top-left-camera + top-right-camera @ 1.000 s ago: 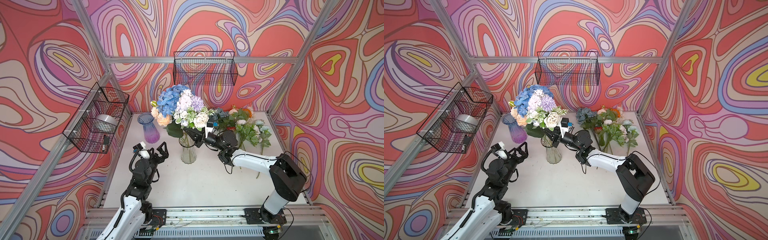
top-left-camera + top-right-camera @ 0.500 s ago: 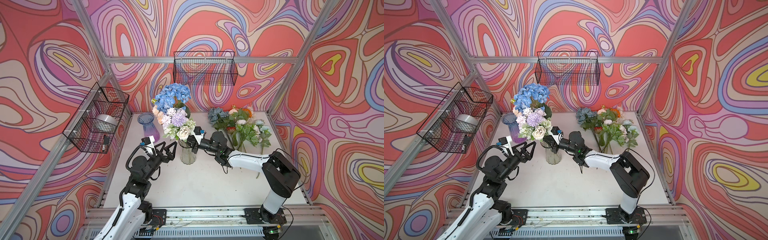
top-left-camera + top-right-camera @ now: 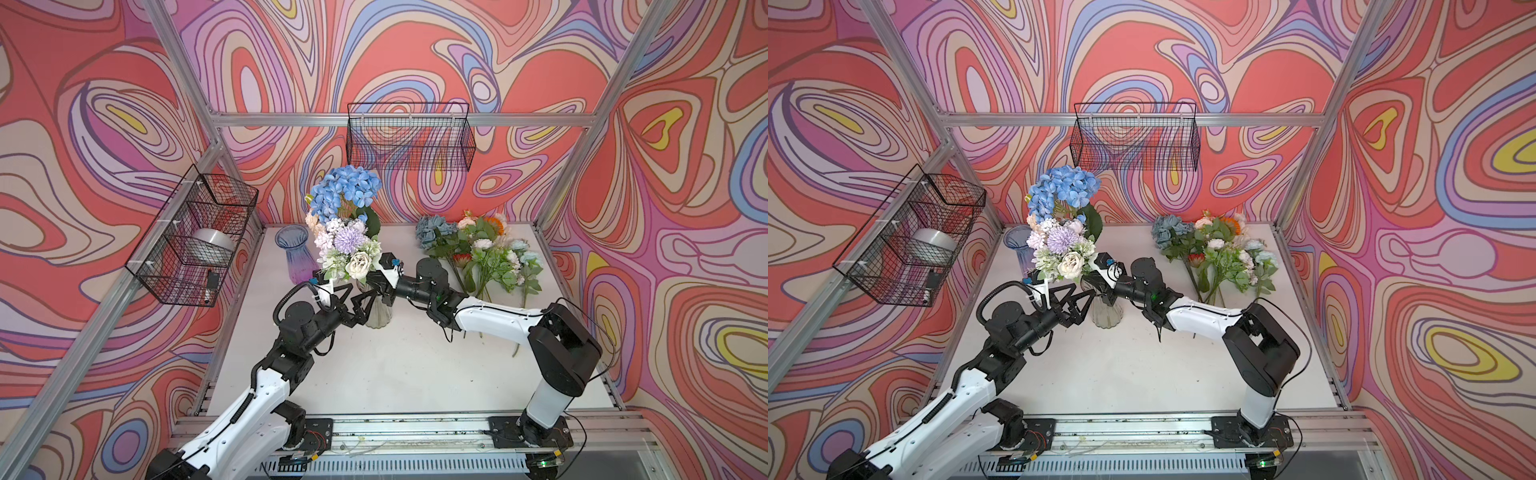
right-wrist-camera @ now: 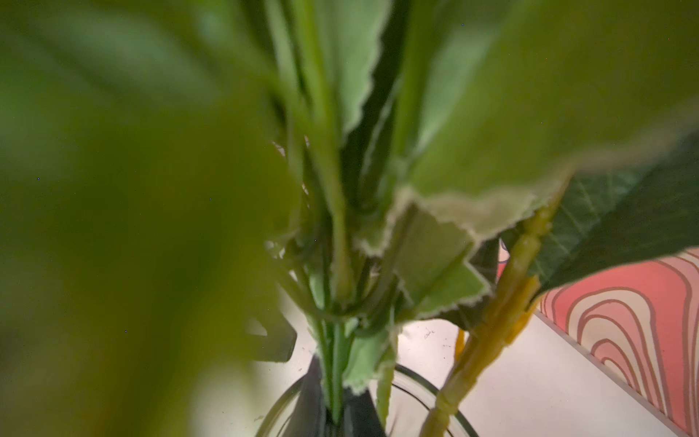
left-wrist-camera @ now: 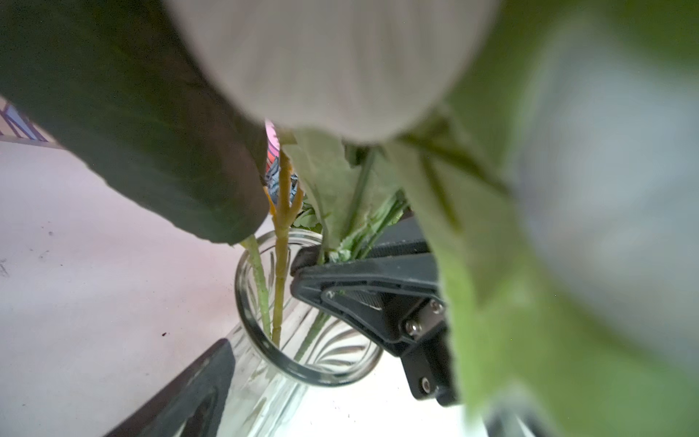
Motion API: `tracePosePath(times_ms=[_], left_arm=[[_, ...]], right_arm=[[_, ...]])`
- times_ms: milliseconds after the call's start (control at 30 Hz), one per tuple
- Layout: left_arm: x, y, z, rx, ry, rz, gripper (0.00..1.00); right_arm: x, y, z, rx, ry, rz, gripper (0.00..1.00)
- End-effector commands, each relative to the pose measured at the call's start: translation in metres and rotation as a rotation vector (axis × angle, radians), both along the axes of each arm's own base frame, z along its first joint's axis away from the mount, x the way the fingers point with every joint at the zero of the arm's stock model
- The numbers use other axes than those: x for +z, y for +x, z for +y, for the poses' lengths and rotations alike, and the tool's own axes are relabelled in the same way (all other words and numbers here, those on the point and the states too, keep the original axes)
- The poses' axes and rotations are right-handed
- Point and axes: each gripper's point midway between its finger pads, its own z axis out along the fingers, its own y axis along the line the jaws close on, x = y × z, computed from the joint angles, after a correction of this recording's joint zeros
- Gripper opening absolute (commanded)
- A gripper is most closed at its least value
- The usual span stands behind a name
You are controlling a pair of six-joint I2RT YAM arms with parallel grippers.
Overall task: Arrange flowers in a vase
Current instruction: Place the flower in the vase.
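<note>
My right gripper's fingers hold the green stems inside the clear glass vase's rim. The bunch of flowers would rest there if released, so it is time to open now.
A clear glass vase (image 3: 377, 312) (image 3: 1106, 311) stands mid-table with a blue hydrangea (image 3: 345, 192) (image 3: 1064, 187) in it. My right gripper (image 3: 375, 291) (image 3: 1100, 291) is shut on the stems of a bunch of flowers (image 3: 350, 249) (image 3: 1064, 249), with a lilac pompom and a cream rose, right over the vase mouth (image 5: 302, 372). In the right wrist view the green stems (image 4: 333, 378) run down between its fingers. My left gripper (image 3: 365, 305) (image 3: 1086, 305) is open, its jaws either side of the vase's upper part, holding nothing. Leaves hide most of both wrist views.
Loose flowers (image 3: 478, 253) (image 3: 1217, 249) lie in a pile at the back right. A purple glass vase (image 3: 295, 257) (image 3: 1017, 245) stands at the back left. Wire baskets hang on the back wall (image 3: 409, 137) and the left wall (image 3: 191, 237).
The right gripper has brought the bunch down and left to the vase mouth. The left gripper, still open, has moved right up to the vase.
</note>
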Motion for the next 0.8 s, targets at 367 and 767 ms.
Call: tracePosePath(times_ms=[367,767], left_arm=[[0.05,0.027,0.021,0.18,-0.055,-0.176,1.0],[0.01,0.031,0.02,0.185,-0.024,-0.089,1.0]], right_arm=[[-0.019,-0.007,-0.007,-0.032,-0.172,0.078,0.28],[-0.009,-0.019,-0.027,-0.066,-0.191,0.091,0.54]])
